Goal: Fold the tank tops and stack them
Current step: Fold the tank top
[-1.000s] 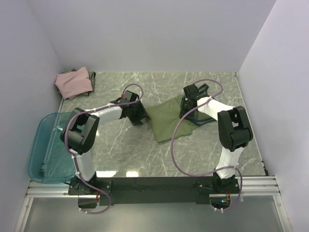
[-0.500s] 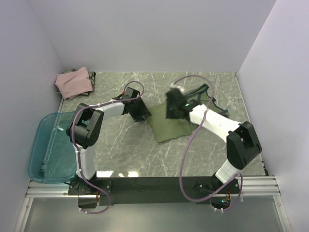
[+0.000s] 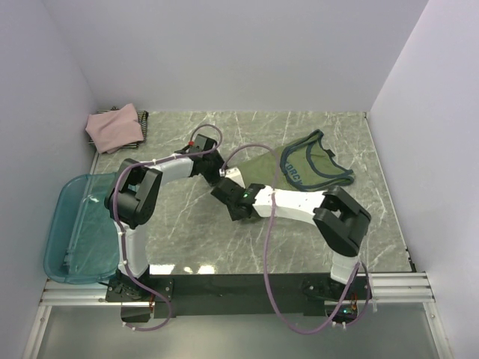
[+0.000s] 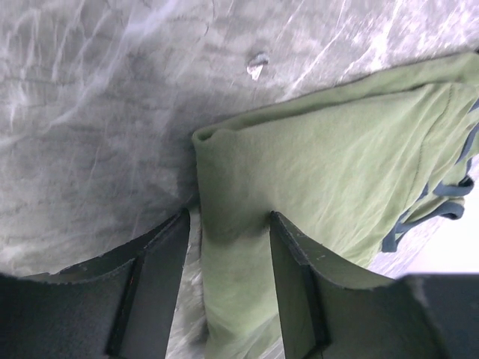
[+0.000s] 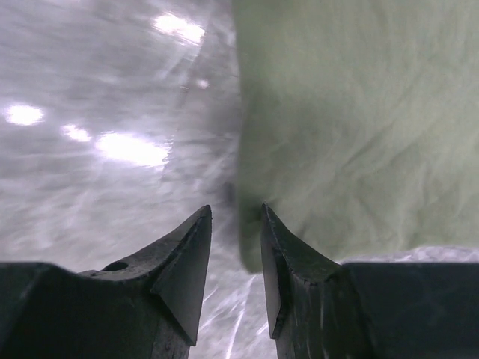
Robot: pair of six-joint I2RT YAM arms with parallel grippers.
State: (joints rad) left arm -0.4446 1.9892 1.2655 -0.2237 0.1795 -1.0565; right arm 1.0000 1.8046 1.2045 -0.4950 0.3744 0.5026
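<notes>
My right gripper comes down first and then closes on the cloth (image 4: pixel 329 149), since the cloth's corner is still below the gap between its fingers.
The olive-green tank top (image 3: pixel 263 166) lies on the marble table, its navy-trimmed neck and graphic (image 3: pixel 310 166) to the right. My left gripper (image 3: pixel 222 174) is at its far-left corner. In the left wrist view the jaws stand open (image 4: pixel 228 224) astride the folded edge of the olive cloth (image 4: pixel 329 149), not pinching it. My right gripper (image 3: pixel 227 200) is at the near-left corner. Its jaws are a little apart (image 5: pixel 235 217), and the cloth's corner (image 5: pixel 352 112) sits beside the right finger (image 5: pixel 273 247). The pink tank top (image 3: pixel 114 127) lies folded on the dark striped one (image 3: pixel 143 117) at the back left.
A teal plastic bin (image 3: pixel 71 232) sits at the left edge beside the left arm's base. White walls close in the table (image 3: pixel 194 232) on three sides. The right arm's forearm (image 3: pixel 296 200) stretches low across the table just in front of the olive top.
My right arm has swung from the shirt's far right side across to its near-left corner, its jaws widening, and the neck end now lies uncovered. My left gripper has narrowed slightly at its corner.
</notes>
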